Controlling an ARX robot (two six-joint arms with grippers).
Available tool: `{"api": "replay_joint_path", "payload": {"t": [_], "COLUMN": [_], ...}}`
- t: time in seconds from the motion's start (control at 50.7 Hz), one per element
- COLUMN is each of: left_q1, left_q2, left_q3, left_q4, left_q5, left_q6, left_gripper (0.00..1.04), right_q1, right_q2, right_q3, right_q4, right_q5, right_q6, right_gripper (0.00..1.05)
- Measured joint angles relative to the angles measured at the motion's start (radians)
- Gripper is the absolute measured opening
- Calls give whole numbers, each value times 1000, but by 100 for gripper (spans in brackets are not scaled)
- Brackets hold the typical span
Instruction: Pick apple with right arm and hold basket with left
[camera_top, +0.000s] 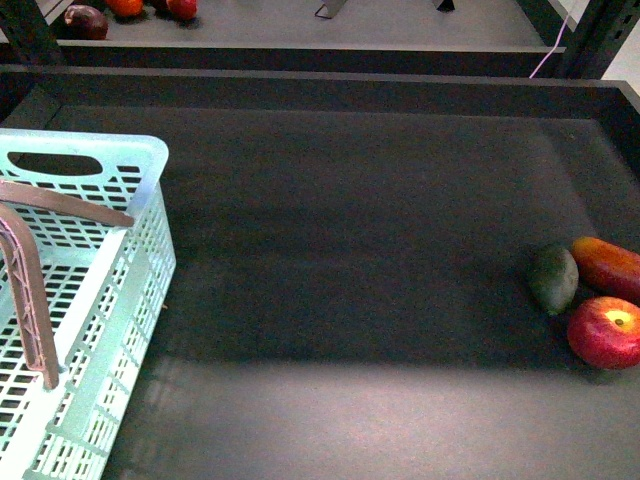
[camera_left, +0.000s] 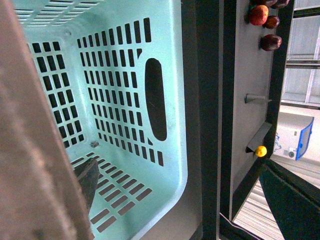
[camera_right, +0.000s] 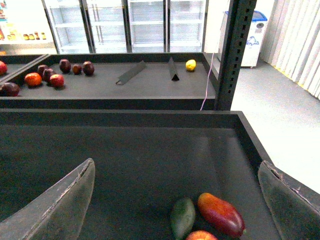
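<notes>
My left gripper takes hold of the basket by its brown handle next, to hold it while the apple is picked.
The apple, glossy red with a yellow patch, lies at the table's right edge. Only its top shows at the bottom rim of the right wrist view. The mint-green slotted basket stands at the front left. My left gripper is open over the basket, which has brown handles. The left wrist view shows the basket's inside and handle slot, and the left gripper holds nothing. My right gripper is open and empty, above and in front of the fruit. It is out of the front view.
A dark green oval fruit and an elongated red-orange fruit lie touching beside the apple. The table has a raised dark rim. A back shelf holds several red fruits and a yellow one. A black post stands at the right.
</notes>
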Motion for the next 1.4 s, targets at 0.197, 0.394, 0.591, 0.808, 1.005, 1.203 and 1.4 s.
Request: {"api": "replay_joint_path", "payload": {"t": [0.197, 0.394, 0.591, 0.808, 1.005, 1.203, 1.4], "left_q1": [-4, -8, -30, -65, -118, -256, -397], "left_q2": [2, 3, -24, -158, -235, -230, -178], "left_q3": [1, 0, -8, -34, -32, 56, 194], "left_q4": [-7, -18, -31, -77, -134, -204, -255], "left_q5": [-16, -32, -27, 3, 14, 7, -42], "left_q6": [-11, -11, -2, 67, 120, 140, 159], "left_gripper": [67, 32, 16, 16, 16, 16, 16], "right_q1": [0, 0, 0, 0, 0, 0, 0], "right_q2": [0, 0, 0, 0, 0, 0, 0], "right_q3": [0, 0, 0, 0, 0, 0, 0], "right_q4": [0, 0, 0, 0, 0, 0, 0], "right_q5": [0, 0, 0, 0, 0, 0, 0], "right_q6": [0, 0, 0, 0, 0, 0, 0], "right_gripper": [96, 96, 96, 96, 96, 96, 96]}}
